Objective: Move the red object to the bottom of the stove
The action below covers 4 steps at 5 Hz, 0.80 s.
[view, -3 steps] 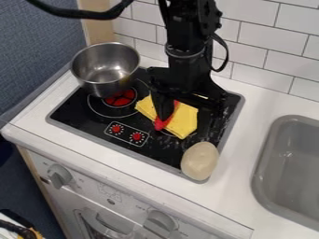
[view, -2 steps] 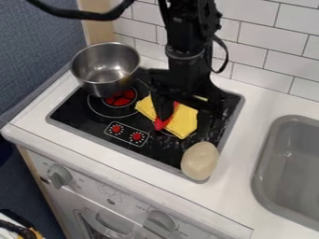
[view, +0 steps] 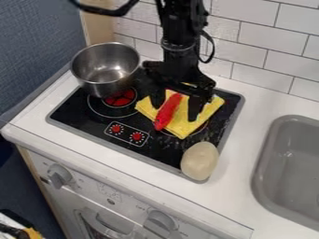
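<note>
My gripper grabs the red object by its upper end next, to move the red object to the bottom of the stove [view: 152, 150].
The gripper [view: 176, 108] hangs over the back part of the stove [view: 152, 150], with its fingers spread apart. Between and slightly below them lies the long red object [view: 168, 112], slanting across the folded yellow cloth [view: 200, 116]. One finger is close to the red object's left side near its upper end; whether they touch I cannot tell. The other finger stands over the cloth to the right.
A metal pot [view: 106, 69] stands at the stove's back left corner. A beige oval object [view: 200, 161] rests over the front right corner. The grey sink [view: 291, 163] is at the right, and a tiled wall [view: 268, 46] rises behind.
The gripper has moved up and back a little and now shows its fingers apart. More of the red object and of the cloth's right side is uncovered.
</note>
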Tool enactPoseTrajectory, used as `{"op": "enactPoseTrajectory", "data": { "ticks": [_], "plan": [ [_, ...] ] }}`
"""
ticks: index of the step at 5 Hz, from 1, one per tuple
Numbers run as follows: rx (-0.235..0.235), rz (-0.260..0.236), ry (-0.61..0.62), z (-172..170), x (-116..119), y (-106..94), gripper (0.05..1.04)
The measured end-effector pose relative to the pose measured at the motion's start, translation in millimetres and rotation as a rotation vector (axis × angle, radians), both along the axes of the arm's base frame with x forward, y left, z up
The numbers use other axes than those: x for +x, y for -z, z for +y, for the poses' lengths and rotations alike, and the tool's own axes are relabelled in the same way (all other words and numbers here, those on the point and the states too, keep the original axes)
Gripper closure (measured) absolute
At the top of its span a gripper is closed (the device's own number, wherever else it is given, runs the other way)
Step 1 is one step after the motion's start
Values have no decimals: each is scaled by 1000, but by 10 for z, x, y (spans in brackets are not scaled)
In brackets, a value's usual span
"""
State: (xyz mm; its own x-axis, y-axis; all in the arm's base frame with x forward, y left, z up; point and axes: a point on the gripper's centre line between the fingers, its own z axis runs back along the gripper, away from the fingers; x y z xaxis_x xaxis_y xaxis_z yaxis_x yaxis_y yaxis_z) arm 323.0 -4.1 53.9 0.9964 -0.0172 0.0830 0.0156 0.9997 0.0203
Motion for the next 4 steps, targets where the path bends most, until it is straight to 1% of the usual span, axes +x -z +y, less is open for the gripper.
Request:
{"op": "enactPoseTrajectory", "data": {
  "ticks": [1, 2, 3, 4],
  "plan": [
    [30, 12, -34, 133, 169, 128, 78],
    [48, 32, -38, 152, 212, 232, 78],
    [53, 34, -39, 160, 267, 266, 78],
    [59, 46, -36, 168, 278, 313, 78]
  ]
}}
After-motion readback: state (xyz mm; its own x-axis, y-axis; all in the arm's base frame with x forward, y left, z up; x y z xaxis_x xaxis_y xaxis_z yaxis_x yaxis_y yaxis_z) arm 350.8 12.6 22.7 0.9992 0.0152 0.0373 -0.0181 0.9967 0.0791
